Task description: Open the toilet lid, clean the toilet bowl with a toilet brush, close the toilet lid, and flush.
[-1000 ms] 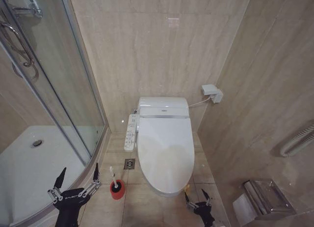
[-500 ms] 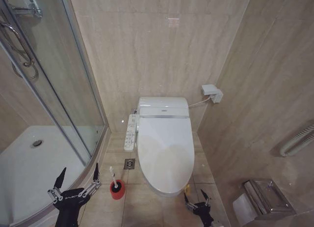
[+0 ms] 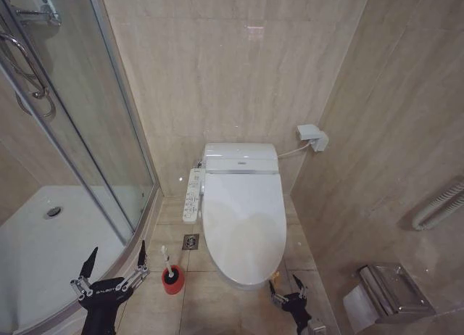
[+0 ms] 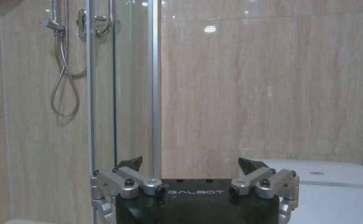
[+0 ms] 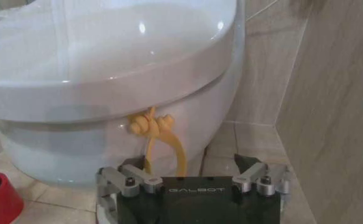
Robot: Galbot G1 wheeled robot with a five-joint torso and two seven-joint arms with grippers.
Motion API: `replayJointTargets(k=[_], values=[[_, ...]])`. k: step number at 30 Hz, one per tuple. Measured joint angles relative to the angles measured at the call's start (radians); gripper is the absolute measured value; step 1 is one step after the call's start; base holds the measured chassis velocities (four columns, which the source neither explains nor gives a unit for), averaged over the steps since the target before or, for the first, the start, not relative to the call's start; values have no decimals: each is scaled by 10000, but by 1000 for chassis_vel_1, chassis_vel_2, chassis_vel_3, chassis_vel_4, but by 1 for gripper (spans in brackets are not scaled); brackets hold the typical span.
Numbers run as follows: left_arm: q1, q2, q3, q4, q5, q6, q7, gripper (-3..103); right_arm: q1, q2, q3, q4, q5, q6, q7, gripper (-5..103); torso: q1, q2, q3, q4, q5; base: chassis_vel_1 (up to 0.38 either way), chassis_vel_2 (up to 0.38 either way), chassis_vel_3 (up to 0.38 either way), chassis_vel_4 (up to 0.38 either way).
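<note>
The tag's knobby top [image 5: 149,124] sits tight against the lid's rim, so the robot's right gripper will reach the tag and grab its free-hanging loop [image 5: 177,150].
The glossy white toilet lid [image 3: 243,215] lies shut over the toilet bowl, whose inside is hidden; the bowl's white outer wall [image 5: 69,144] shows under the lid's rim. A yellow loop tag [image 5: 161,140] hangs from the lid's front edge [image 5: 106,74]. My right gripper [image 3: 283,280] is low at the toilet's front right, open. In the right wrist view the loop hangs just beyond that gripper [image 5: 184,161], nearer one finger. The toilet brush [image 3: 167,259] stands in a red holder [image 3: 172,279] on the floor left of the toilet. My left gripper [image 3: 117,248] hovers open beside the shower edge, holding nothing.
A glass shower door [image 3: 109,132] and white shower tray [image 3: 43,241] take up the left. A control panel [image 3: 193,195] juts from the toilet's left side. A floor drain [image 3: 191,241] sits between. The right wall carries a paper holder [image 3: 391,291] and a hose [image 3: 438,204].
My right gripper has crept a little forward and left, closer to the toilet's front edge and the yellow loop. The left arm has not moved.
</note>
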Motion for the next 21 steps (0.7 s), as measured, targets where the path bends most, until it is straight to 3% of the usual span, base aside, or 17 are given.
replayJointTargets(k=[4, 5, 12, 13, 19, 20, 21], values=[[0, 0, 0, 0, 0, 0, 0, 100, 27, 35, 0, -55, -142, 7, 23, 101, 0, 0, 0, 2, 1, 0, 0, 0, 0], [0, 0, 0, 0, 0, 0, 0, 100, 28, 43, 0, -56, -149, 9, 18, 77, 0, 0, 0, 3, 1, 0, 0, 0, 0], [0, 0, 0, 0, 0, 0, 0, 100, 7, 51, 11, -38, -151, 54, -53, 77, 0, 0, -2, 8, 6, 0, 0, 0, 0], [0, 0, 0, 0, 0, 0, 0, 100, -7, 50, 13, -32, -150, 67, -68, 50, 0, -1, -2, 9, 6, 0, 0, 0, 0], [0, 0, 0, 0, 0, 0, 0, 100, -82, 64, 45, -60, -148, 192, -64, 50, 0, 0, -2, 8, 7, 0, 0, 0, 0], [0, 0, 0, 0, 0, 0, 0, 100, -120, 59, 65, -41, -145, 204, -65, 22, 0, 0, -1, 5, 5, 0, 0, 0, 0], [0, 0, 0, 1, 0, 0, 0, 100, -148, 52, 81, -18, -131, 212, -69, 22, 0, -1, -2, 5, 6, 0, 0, 0, 0]])
